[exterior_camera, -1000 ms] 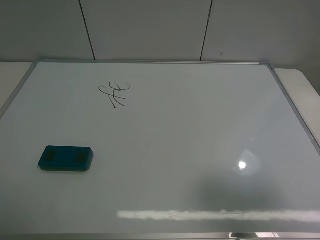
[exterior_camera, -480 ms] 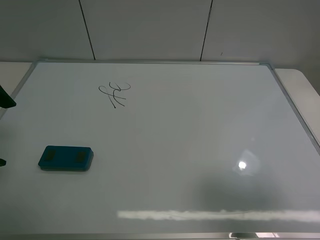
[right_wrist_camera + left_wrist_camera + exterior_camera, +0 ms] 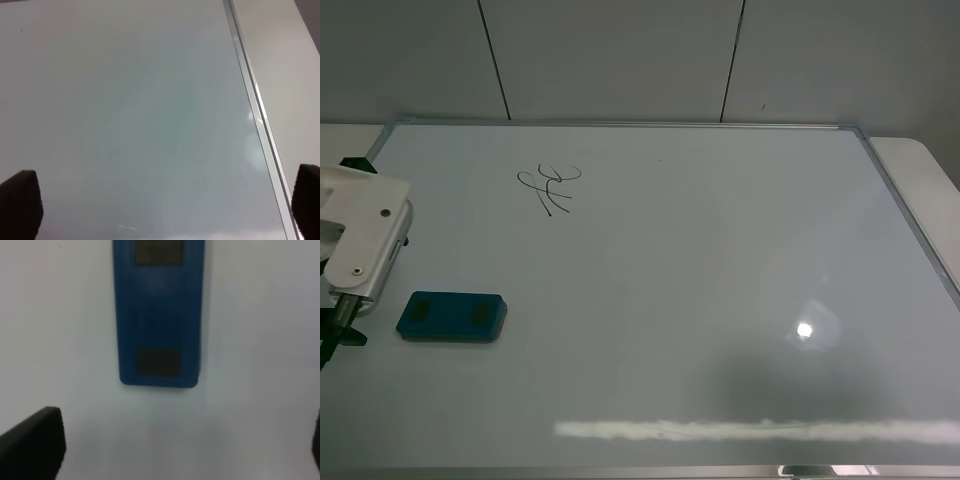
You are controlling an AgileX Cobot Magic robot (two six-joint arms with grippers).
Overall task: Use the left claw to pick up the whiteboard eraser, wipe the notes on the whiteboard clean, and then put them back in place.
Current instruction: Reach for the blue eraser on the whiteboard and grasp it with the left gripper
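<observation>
I should pick up the eraser by its two long sides with my left gripper next, because the eraser's body (image 3: 452,314) (image 3: 159,310) is long from end to end but narrow across.
The teal whiteboard eraser (image 3: 452,316) lies flat on the left part of the whiteboard (image 3: 700,280). The black notes (image 3: 550,188) are above it, towards the far left. The left claw (image 3: 338,335), with its white housing (image 3: 362,235), hangs at the board's left edge, just left of the eraser and apart from it. In the left wrist view the eraser (image 3: 159,315) lies ahead of the open, empty left claw (image 3: 175,450), two dark fingertips (image 3: 35,445) showing. The right gripper (image 3: 162,205) is open and empty over bare board; the exterior view does not show it.
The board's silver frame (image 3: 250,85) runs past the right gripper, with pale table (image 3: 290,60) beyond it. A grey panelled wall (image 3: 620,60) stands behind the board. A bright light glare (image 3: 805,330) sits on the board's right part.
The left claw has come into the exterior view from the left edge and now hangs beside the eraser. The eraser and the notes have not moved.
</observation>
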